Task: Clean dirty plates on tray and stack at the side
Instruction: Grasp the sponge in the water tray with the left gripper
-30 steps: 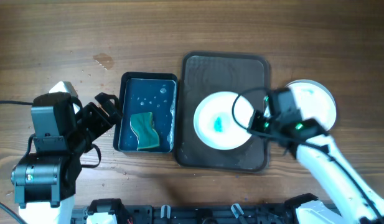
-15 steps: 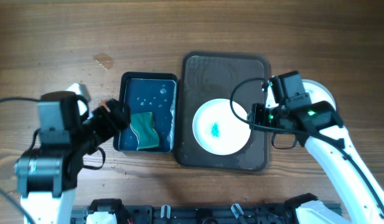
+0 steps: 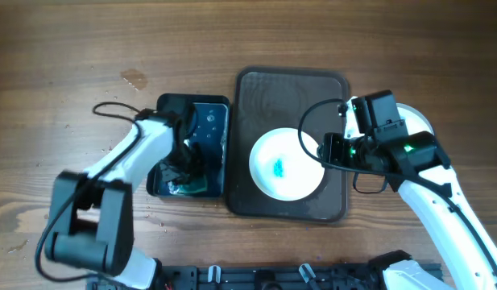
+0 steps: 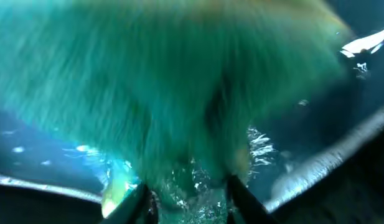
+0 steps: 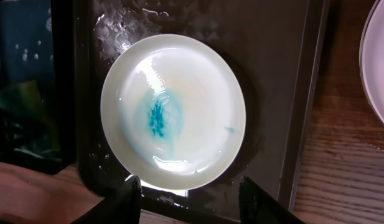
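My right gripper should grab the dirty plate's rim [image 3: 321, 167] on the side away from the basin [image 3: 212, 113], so the plate's smeared side stays free to sponge clean before I stack it.
One dirty plate [image 3: 284, 165], white with a blue smear in its centre, lies flat on the dark brown tray [image 3: 292, 89]. The right wrist view shows the same plate [image 5: 173, 118] on the wet tray [image 5: 272, 62]. My right gripper [image 3: 327, 153] stands open above the plate's right rim. Its fingertips [image 5: 195, 202] hover above the rim without holding it. My left gripper [image 3: 188, 169] reaches down into the black basin [image 3: 212, 113] of blue water. In the left wrist view it [image 4: 190, 199] is shut on the green sponge [image 4: 179, 93], which fills that view.
A second white plate [image 3: 417, 121] sits on the wooden table right of the tray, partly under my right arm; its edge [image 5: 378, 56] shows in the right wrist view. The basin [image 5: 23, 62] stands against the tray's left side. A black cable loops over the plate.
My left arm swung from the table's left side into the basin and closed on the sponge. My right gripper opened, let go of the plate and rose.
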